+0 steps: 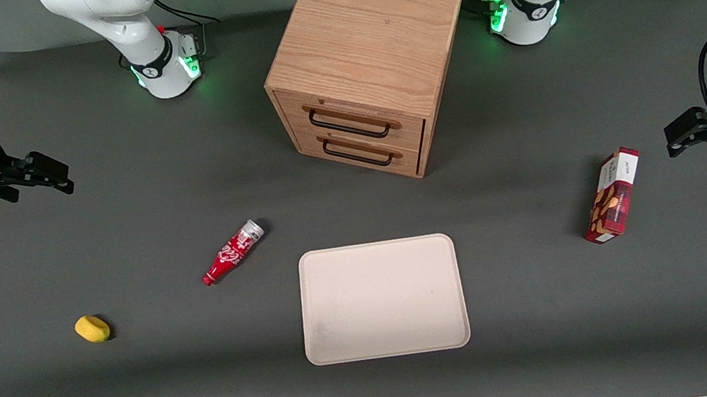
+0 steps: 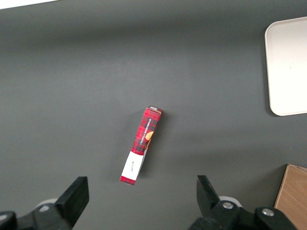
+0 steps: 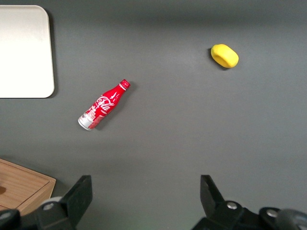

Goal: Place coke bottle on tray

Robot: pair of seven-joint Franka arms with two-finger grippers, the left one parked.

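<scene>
The coke bottle needs to go on the tray (image 1: 381,299), so my right gripper next needs to grab the bottle by its labeled body (image 1: 236,249).
The coke bottle (image 1: 233,252) is small and red with white script. It lies on its side on the dark table, beside the tray (image 1: 381,299) toward the working arm's end, silver end pointing toward the drawer cabinet. The tray is a large cream rectangle with a low rim and has nothing on it. My right gripper (image 1: 54,178) hangs above the table at the working arm's end, open and empty, well away from the bottle. In the right wrist view the bottle (image 3: 103,106) lies on the table well clear of the open gripper (image 3: 146,189), with a corner of the tray (image 3: 24,48) beside it.
A wooden two-drawer cabinet (image 1: 369,55) stands farther from the front camera than the tray. A yellow lump (image 1: 92,328) lies toward the working arm's end, nearer the camera than the bottle. A red snack box (image 1: 612,195) lies toward the parked arm's end.
</scene>
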